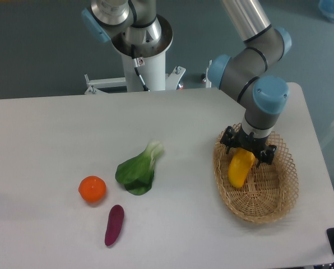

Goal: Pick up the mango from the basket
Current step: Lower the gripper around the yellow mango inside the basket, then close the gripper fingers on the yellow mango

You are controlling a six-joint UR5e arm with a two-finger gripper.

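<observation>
My gripper will next grip the mango by its upper end [245, 155], so that it can pick the mango up from the basket [277, 197].
The mango [239, 168] is a yellow oval fruit lying in the left half of the woven tan basket [277, 197] at the right of the table. My gripper [247, 148] points down over the mango's upper end and hides its tip. Its black fingers [229, 139] stand wide apart, one on each side of the fruit, and the gripper is open. The mango still rests on the basket floor.
A green leafy vegetable [137, 170] lies mid-table. A round orange fruit [92, 189] and a slim purple sweet potato [114, 225] lie at the front left. The robot's white base [144, 61] stands behind the table. The table's right edge runs close to the basket.
</observation>
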